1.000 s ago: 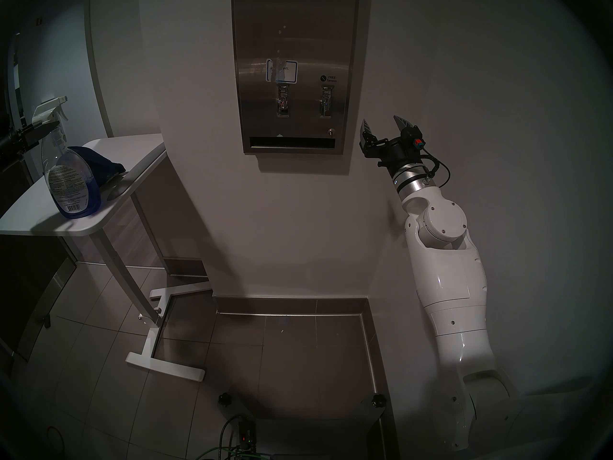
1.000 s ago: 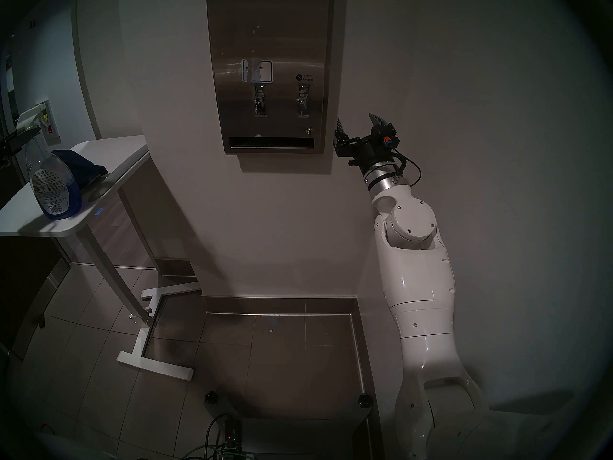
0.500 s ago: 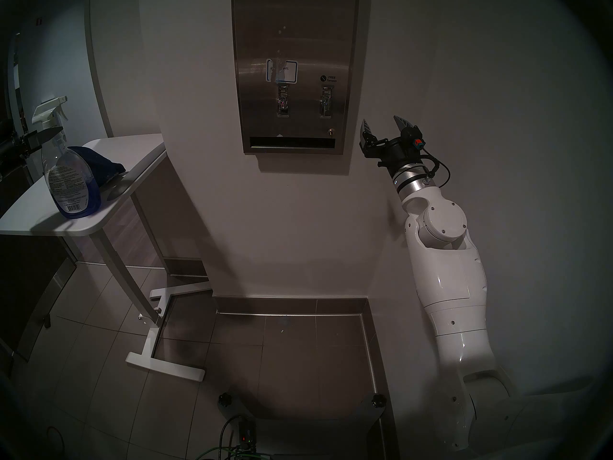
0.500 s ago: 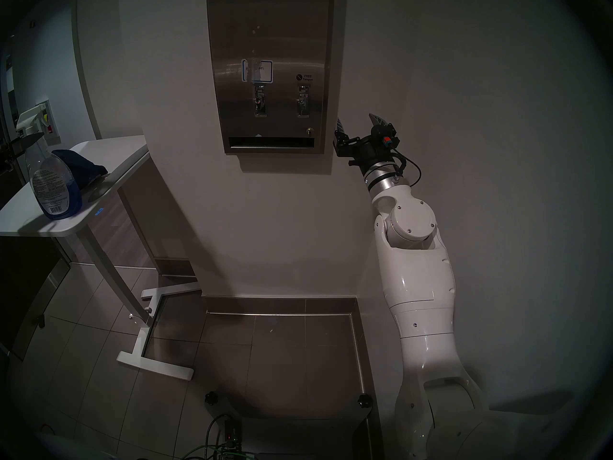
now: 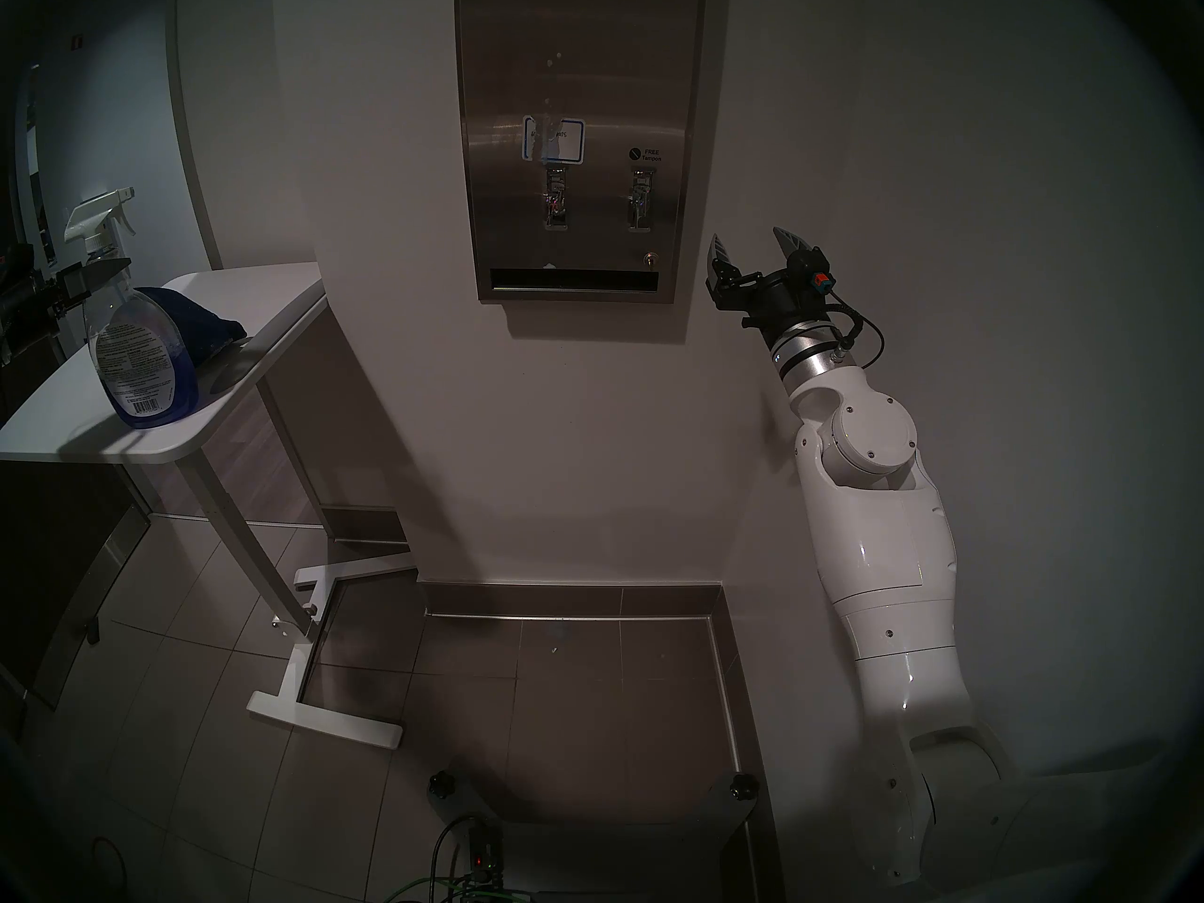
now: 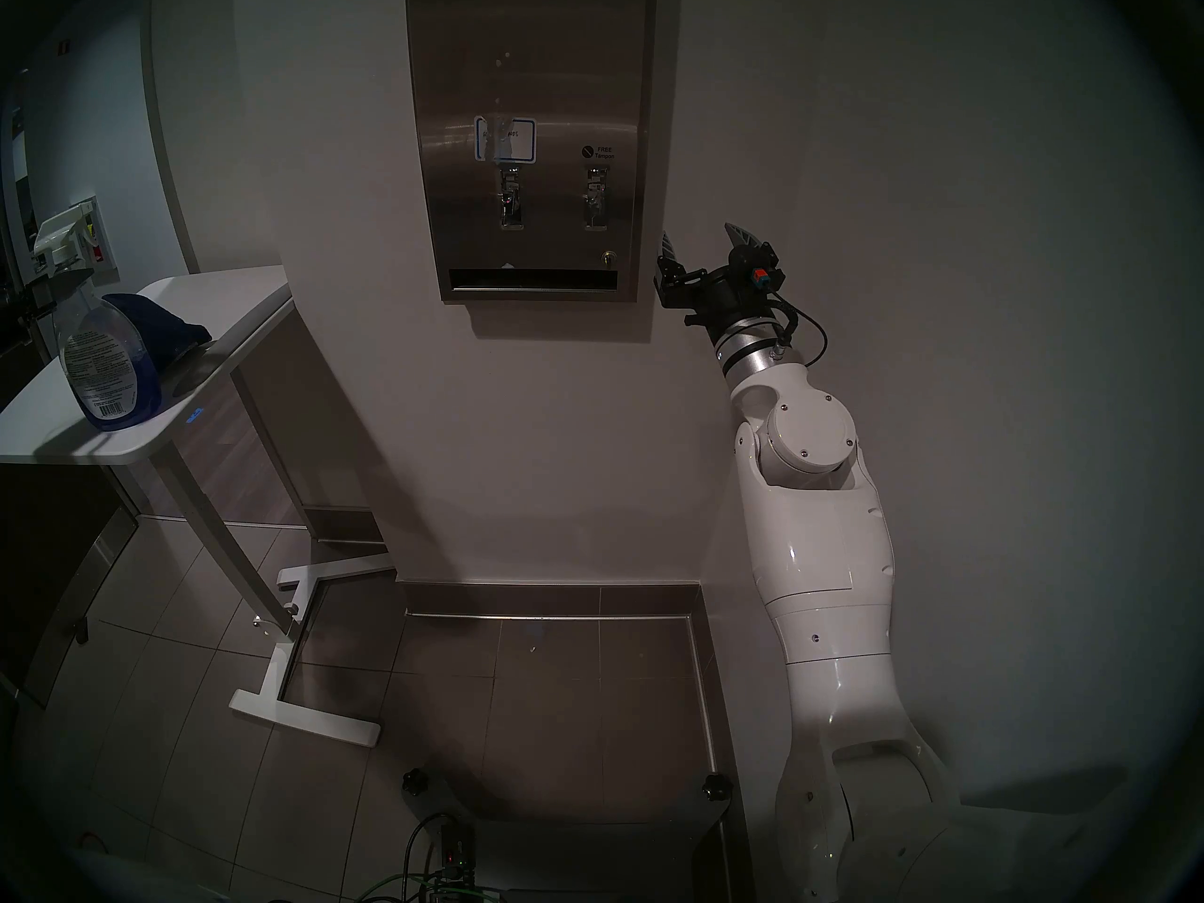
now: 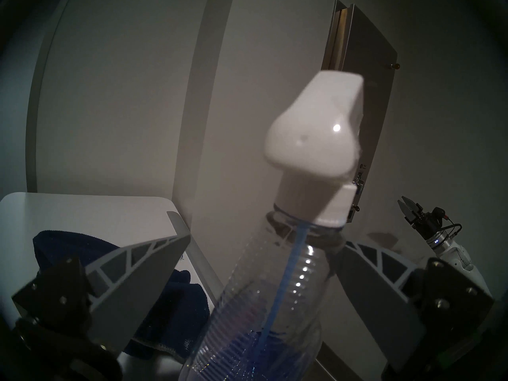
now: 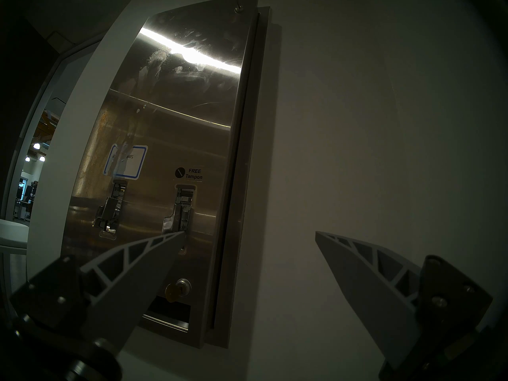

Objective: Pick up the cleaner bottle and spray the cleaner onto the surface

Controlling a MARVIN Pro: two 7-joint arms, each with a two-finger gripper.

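Observation:
The bottle's upper body (image 5: 109,288) (image 7: 289,262) sits at an angle beside my left gripper's right finger in the wrist view, so the gripper needs to straighten and advance before closing.
The cleaner bottle (image 5: 140,354) stands upright on the white table, clear, with a white trigger head and blue cleaner (image 5: 179,387) in its lower part. In the left wrist view my left gripper (image 7: 266,240) is open with the bottle's neck (image 7: 277,265) between its fingers. The right-hand finger (image 7: 368,270) is close to the neck; I cannot tell if it touches. The surface, a steel dispenser panel (image 5: 580,87), hangs on the wall, with white drips (image 5: 552,107) above its blue-bordered sticker. My right gripper (image 5: 747,237) is open and empty beside the panel's right edge.
A dark blue cloth (image 5: 202,325) lies just behind the bottle on the white table (image 5: 273,289). The table's white foot (image 5: 326,719) reaches out over the tiled floor. Cables and my base (image 5: 469,862) sit at the bottom.
My left gripper's visible finger has moved lower and slightly right along the bottle's neck. Bottle and right arm have not moved.

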